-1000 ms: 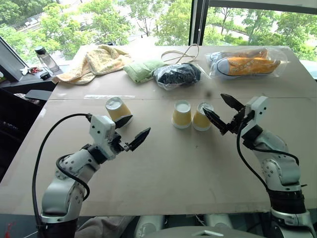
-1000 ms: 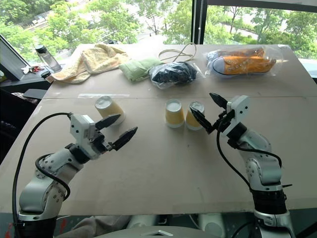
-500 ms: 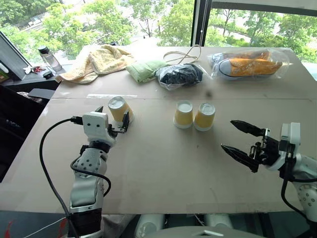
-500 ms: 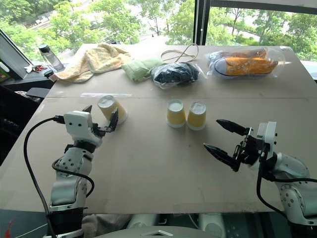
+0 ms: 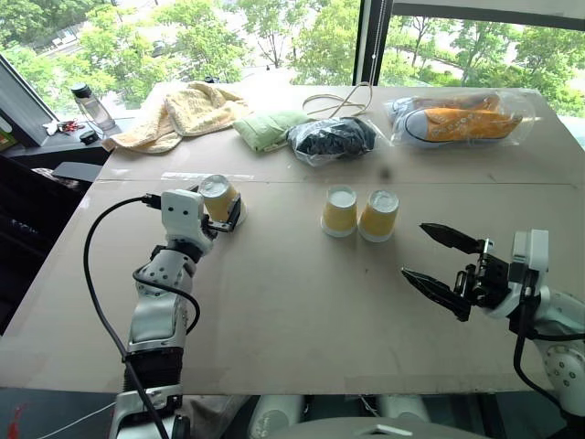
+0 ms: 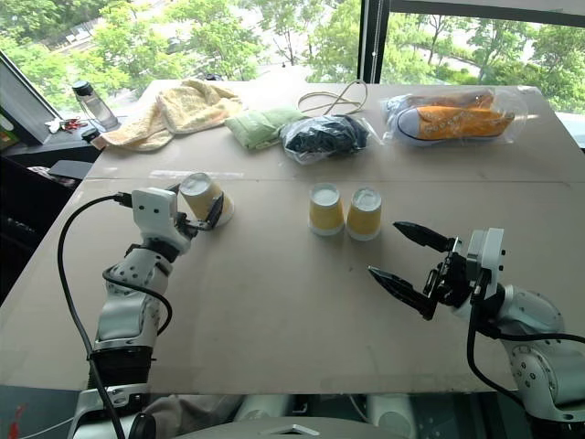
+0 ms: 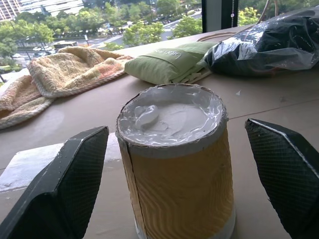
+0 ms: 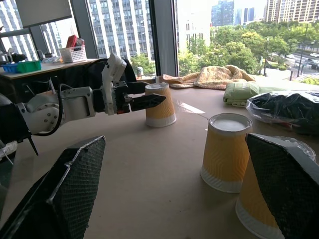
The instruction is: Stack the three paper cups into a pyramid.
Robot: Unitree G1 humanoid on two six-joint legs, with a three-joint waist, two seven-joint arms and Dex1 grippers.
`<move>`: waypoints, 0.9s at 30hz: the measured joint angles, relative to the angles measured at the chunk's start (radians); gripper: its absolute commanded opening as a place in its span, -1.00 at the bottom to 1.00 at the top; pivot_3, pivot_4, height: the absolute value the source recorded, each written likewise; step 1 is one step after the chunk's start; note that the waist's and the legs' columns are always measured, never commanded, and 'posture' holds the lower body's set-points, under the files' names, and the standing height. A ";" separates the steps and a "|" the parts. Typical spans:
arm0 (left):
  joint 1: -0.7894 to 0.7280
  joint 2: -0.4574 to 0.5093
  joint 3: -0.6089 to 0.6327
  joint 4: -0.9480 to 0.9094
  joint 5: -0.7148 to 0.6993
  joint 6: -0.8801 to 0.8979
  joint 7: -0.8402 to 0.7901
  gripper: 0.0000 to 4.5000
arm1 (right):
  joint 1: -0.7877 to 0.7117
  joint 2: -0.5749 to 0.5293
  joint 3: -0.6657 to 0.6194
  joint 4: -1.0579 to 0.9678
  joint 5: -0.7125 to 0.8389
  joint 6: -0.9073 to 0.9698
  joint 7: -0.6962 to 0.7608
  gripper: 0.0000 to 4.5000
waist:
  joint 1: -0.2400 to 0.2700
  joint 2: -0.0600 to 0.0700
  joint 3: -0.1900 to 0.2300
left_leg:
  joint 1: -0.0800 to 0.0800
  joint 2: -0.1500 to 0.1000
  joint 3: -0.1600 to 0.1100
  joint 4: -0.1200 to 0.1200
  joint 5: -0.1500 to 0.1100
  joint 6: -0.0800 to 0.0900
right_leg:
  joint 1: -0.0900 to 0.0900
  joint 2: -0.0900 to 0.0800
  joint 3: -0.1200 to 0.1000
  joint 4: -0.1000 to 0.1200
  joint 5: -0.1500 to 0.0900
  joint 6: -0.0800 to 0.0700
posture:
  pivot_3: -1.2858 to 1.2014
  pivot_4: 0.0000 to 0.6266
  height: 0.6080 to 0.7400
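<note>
My left gripper closes next, since the left gripper's fingers stand on either side of the cup. Closing now would catch the lone yellow cup.
Three mustard-yellow paper cups stand upside down on the brown table (image 5: 292,302). One cup (image 5: 216,194) is alone at the left, and my left gripper (image 5: 222,215) is open around it with a finger on each side. In the left wrist view that cup (image 7: 177,164) stands between the black fingers (image 7: 60,189), with a gap on both sides. The other two cups (image 5: 338,211) (image 5: 377,215) stand close side by side in the middle. My right gripper (image 5: 413,249) hangs open and empty, nearer than that pair and to the right.
Along the far edge lie a yellow towel (image 5: 178,110), a green cloth (image 5: 265,128), a black bag in plastic (image 5: 329,137), a loose cord (image 5: 340,96) and orange shoes in a clear bag (image 5: 457,117). A bottle (image 5: 87,108) stands off the table's left.
My left gripper has reached forward and now straddles the left cup. My right gripper has drawn back from the middle pair toward the near right, still open.
</note>
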 measured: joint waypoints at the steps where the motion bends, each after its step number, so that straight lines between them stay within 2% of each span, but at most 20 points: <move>1: -0.006 0.000 0.000 0.003 0.000 -0.003 0.000 0.89 | 0.000 0.000 0.000 0.000 0.000 -0.001 0.001 0.99 | 0.000 0.000 0.000 | 0.000 0.000 0.000 0.000 0.000 0.000 | 0.000 0.000 0.000 0.000 0.000 0.000 | 0.03 -0.52 1.00; 3: -0.015 -0.003 0.000 0.012 0.000 -0.013 -0.004 0.65 | -0.001 0.000 0.000 0.002 0.000 -0.004 0.003 1.00 | 0.000 0.000 0.000 | 0.000 0.000 0.000 0.000 0.000 0.000 | 0.000 0.000 0.000 0.000 0.000 0.000 | 0.03 -0.52 1.00; 6: -0.018 -0.012 0.000 0.018 -0.001 -0.019 -0.006 0.06 | -0.002 0.000 -0.002 0.005 0.000 -0.011 0.010 1.00 | 0.000 0.000 0.000 | 0.000 0.000 0.000 0.000 0.000 0.000 | 0.000 0.000 0.000 0.000 0.000 0.000 | 0.03 -0.52 1.00; 15: -0.074 -0.022 -0.003 0.018 -0.016 -0.016 -0.010 0.06 | -0.014 -0.001 -0.004 0.027 -0.003 -0.017 0.010 1.00 | 0.005 0.000 0.000 | -0.001 0.000 0.000 0.000 0.000 0.000 | 0.000 -0.001 -0.001 0.000 0.000 0.000 | 0.03 -0.52 1.00; 18: -0.195 0.024 -0.088 -0.023 -0.061 0.024 -0.160 0.06 | -0.008 -0.015 -0.036 0.037 0.002 -0.017 0.011 1.00 | 0.021 -0.001 0.000 | -0.003 -0.001 -0.002 0.003 0.000 0.000 | 0.000 -0.001 -0.003 0.000 0.000 0.000 | 0.03 -0.52 1.00; 21: -0.346 0.052 -0.178 -0.078 -0.196 0.137 -0.379 0.06 | 0.009 -0.041 -0.093 0.055 0.011 -0.018 0.013 1.00 | 0.026 -0.001 0.001 | -0.004 -0.003 -0.002 0.004 0.000 -0.001 | 0.000 -0.001 -0.003 -0.001 0.000 0.000 | 0.03 -0.52 1.00; 23: -0.429 0.055 -0.233 -0.094 -0.237 0.181 -0.484 0.06 | 0.013 -0.048 -0.123 0.074 0.011 -0.024 0.012 1.00 | 0.020 -0.001 0.000 | -0.003 -0.003 -0.001 0.003 0.000 -0.001 | 0.001 0.002 -0.002 -0.001 0.000 0.000 | 0.03 -0.52 1.00; 27: -0.562 0.018 -0.308 0.051 -0.250 0.219 -0.617 0.06 | 0.025 -0.051 -0.163 0.110 0.002 -0.030 0.004 1.00 | 0.002 -0.001 0.000 | -0.001 -0.001 0.000 0.003 0.000 0.001 | 0.001 0.009 0.001 0.002 0.000 0.000 | 0.03 -0.52 1.00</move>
